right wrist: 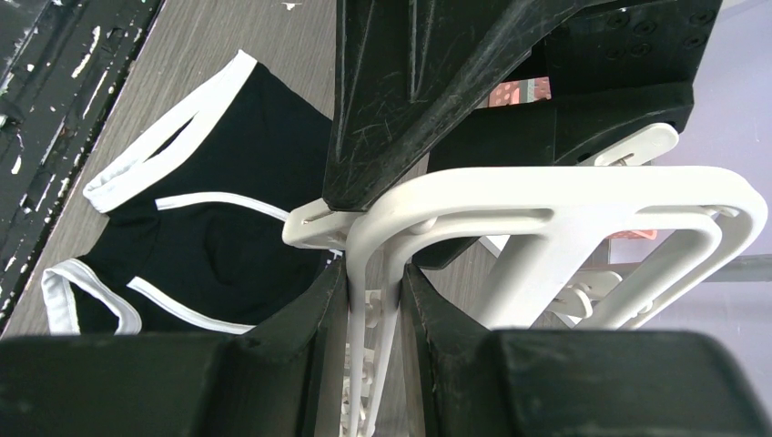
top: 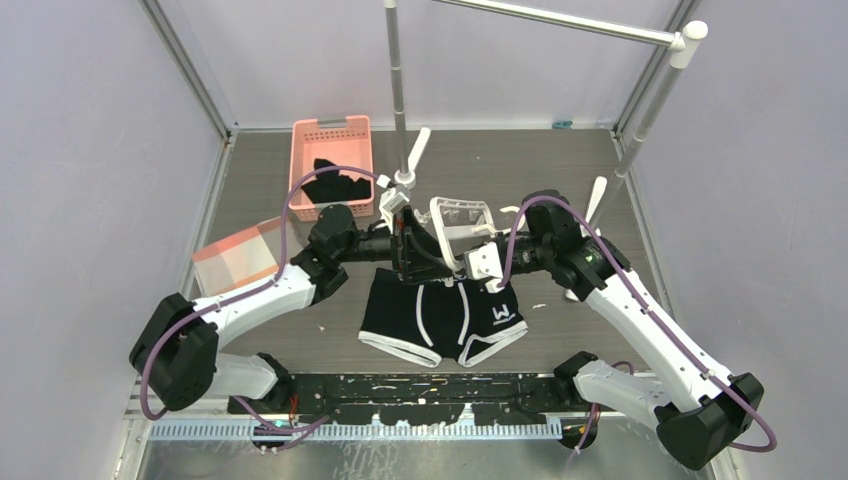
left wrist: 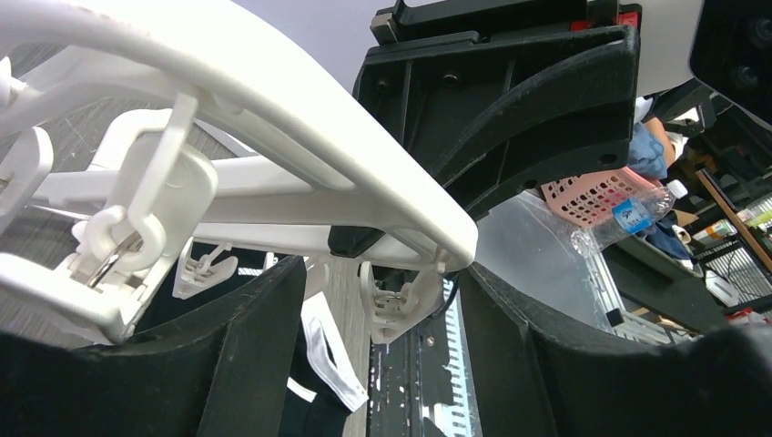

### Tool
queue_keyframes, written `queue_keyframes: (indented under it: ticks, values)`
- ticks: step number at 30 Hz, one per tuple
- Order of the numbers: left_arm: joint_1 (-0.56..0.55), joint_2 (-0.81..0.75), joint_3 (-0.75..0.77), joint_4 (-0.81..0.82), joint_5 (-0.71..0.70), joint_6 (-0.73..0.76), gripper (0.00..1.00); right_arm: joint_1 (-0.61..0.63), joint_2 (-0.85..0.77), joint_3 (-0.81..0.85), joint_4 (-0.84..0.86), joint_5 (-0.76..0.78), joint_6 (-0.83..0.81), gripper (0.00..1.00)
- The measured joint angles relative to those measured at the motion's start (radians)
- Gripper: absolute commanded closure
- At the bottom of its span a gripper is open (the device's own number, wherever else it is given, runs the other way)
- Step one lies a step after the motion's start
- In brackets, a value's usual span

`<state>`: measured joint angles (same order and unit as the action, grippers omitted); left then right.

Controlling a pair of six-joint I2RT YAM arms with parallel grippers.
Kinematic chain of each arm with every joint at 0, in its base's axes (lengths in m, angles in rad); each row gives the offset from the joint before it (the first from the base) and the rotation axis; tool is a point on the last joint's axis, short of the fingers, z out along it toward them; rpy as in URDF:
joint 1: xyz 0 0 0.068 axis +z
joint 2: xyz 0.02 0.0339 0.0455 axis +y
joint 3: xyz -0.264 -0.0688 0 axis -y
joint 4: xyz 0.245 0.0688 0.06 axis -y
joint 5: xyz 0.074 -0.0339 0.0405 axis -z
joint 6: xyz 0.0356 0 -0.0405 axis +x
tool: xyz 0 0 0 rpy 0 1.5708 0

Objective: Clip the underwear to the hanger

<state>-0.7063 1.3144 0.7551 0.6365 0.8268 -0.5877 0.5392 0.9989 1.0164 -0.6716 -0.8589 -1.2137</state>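
Observation:
My left gripper has its fingertips up level with the clip's top, so it should close on the small white clip [top: 449, 282] now.
The white hanger [top: 462, 222] is held above the table between both arms. My right gripper [top: 480, 262] [right wrist: 373, 273] is shut on the hanger's [right wrist: 546, 196] end bar, with both pads pressed against its two rails. My left gripper [top: 402, 243] [left wrist: 378, 273] is open, its fingers wide apart either side of a small white clip [left wrist: 401, 305] under the hanger's [left wrist: 273, 100] rim, touching nothing. The black underwear [top: 445, 315] [right wrist: 218, 228] with white piping spreads out just below the hanger. Its white-hemmed leg [left wrist: 332, 360] shows in the left wrist view. I cannot tell whether a clip holds its waistband.
A pink basket [top: 332, 160] with plain black garments [top: 335, 186] stands at the back left. The grey metal rail stand [top: 398, 90] rises behind the hanger, with its other post [top: 640, 130] at the right. An orange-and-white checked cloth [top: 240, 255] lies beside the left arm.

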Motion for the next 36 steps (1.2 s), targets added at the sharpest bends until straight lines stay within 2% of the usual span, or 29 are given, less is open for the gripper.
queue_keyframes:
  ticks: [14, 17, 28, 36]
  values:
    - [0.0, 0.024, -0.004, 0.053, 0.011, -0.045, 0.37, 0.0, 0.0, 0.0, 0.001, 0.0, 0.0, 1.0]
    - [0.0, 0.024, -0.009, 0.062, 0.011, -0.052, 0.4, 0.0, 0.0, 0.0, 0.001, 0.0, 0.0, 1.0]
    - [-0.001, 0.024, -0.02, 0.069, 0.034, -0.05, 0.69, 0.0, 0.0, 0.0, 0.003, 0.009, 0.001, 0.99]
    - [-0.001, 0.0, -0.021, 0.044, 0.039, -0.025, 0.98, 0.0, 0.0, 0.0, 0.004, 0.014, 0.001, 1.0]
